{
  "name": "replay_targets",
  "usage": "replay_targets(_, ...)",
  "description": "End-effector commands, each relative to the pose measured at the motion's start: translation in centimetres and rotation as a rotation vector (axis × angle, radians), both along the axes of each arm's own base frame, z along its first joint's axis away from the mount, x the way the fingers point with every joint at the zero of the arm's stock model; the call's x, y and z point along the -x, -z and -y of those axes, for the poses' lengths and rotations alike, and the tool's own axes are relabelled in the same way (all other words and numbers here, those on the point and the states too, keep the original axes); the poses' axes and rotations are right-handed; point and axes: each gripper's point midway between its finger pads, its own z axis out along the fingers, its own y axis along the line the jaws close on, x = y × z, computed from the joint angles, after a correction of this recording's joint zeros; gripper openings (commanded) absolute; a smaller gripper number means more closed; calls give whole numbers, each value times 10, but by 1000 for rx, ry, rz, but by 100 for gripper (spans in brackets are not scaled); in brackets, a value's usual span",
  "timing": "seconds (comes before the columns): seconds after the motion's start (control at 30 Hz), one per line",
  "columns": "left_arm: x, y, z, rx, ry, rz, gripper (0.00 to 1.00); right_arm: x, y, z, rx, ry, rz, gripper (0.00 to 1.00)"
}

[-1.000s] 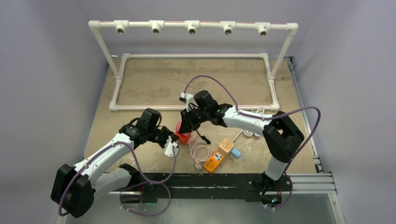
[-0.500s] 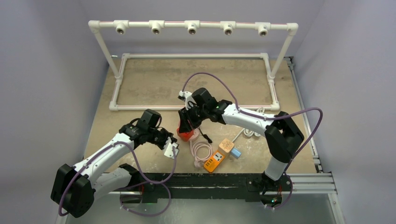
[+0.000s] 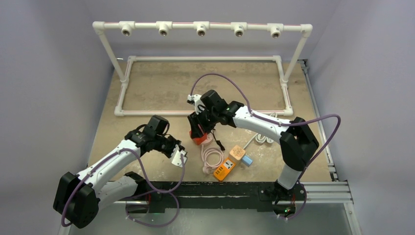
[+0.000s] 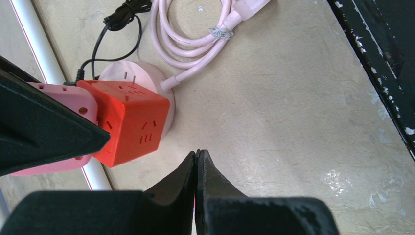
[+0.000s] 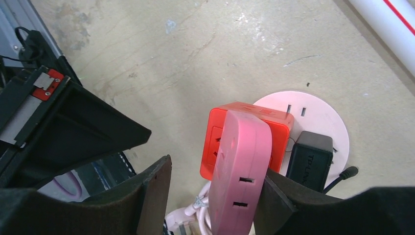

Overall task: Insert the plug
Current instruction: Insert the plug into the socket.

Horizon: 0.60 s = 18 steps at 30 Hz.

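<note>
The cube would stay on its base [image 3: 209,139] if I lifted my left gripper now, because the gripper is shut short of the red cube [image 3: 199,140].
A flat pink plug block [image 5: 242,166] stands pressed against a face of the red cube socket [image 5: 211,142], which sits on a round pink power base [image 5: 318,120]. My right gripper [image 5: 215,169] is open around the pink block. Its left finger stands well clear, and its right finger is close against the block's side. From above, the right gripper [image 3: 197,131] hangs just over the red cube [image 3: 199,140]. My left gripper [image 4: 196,152] is shut and empty, a short way in front of the red cube [image 4: 132,122]. From above, the left gripper [image 3: 180,157] lies to the cube's left.
A black adapter [image 5: 308,154] is plugged into the round base beside the cube. A coiled pink cable [image 4: 191,44] lies next to it. An orange power strip [image 3: 225,169], a small wooden cube [image 3: 237,152] and a blue cube [image 3: 247,160] sit near the front. A white pipe frame [image 3: 203,112] runs behind.
My right gripper's jaws have widened off the pink block. The red cube with the block has shifted slightly right. The left gripper, still shut, now stands clear of the cube.
</note>
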Motion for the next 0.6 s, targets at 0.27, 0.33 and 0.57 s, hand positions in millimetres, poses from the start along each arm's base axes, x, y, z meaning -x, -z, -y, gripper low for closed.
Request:
replay_targets(0.27,3,-14,6,29,15,-6,0,-17,-22,19,36,37,118,96)
replay_targets(0.33,0,-15,6,33,11,4,0,-19,-24,20,8,36,127,99)
replay_targets(0.57,-6,-19,8,38,-12,14,0,-22,-37,27,-160,64,106,99)
